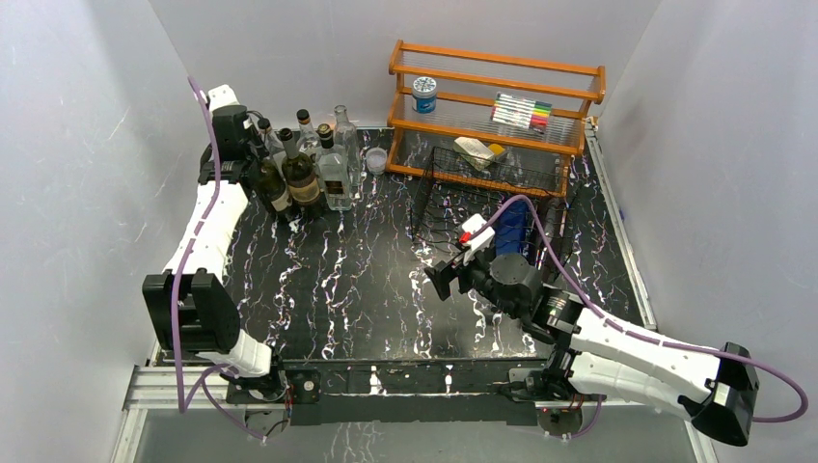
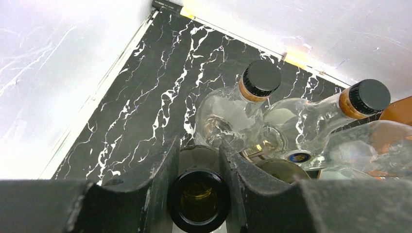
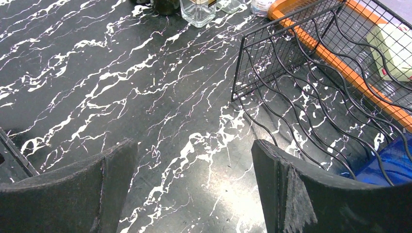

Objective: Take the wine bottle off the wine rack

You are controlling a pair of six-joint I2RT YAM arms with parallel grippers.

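Note:
The base of the bottle is on the flat table, so the bottle would stay standing. The left gripper needs to release the dark green wine bottle now.
The black wire wine rack sits right of centre, in front of the orange shelf; it also shows in the right wrist view. A blue object lies in the rack's near right part, also in the right wrist view. My left gripper is at the back left in a cluster of bottles. In the left wrist view its fingers close on the neck of a dark green open-mouthed wine bottle, which stands on the table. My right gripper is open and empty over the table by the rack's front left corner.
Several other bottles, some clear with black caps, crowd round the held one. A small clear cup stands beside them. The orange wooden shelf holds a tin, markers and a packet. White walls enclose the black marbled table.

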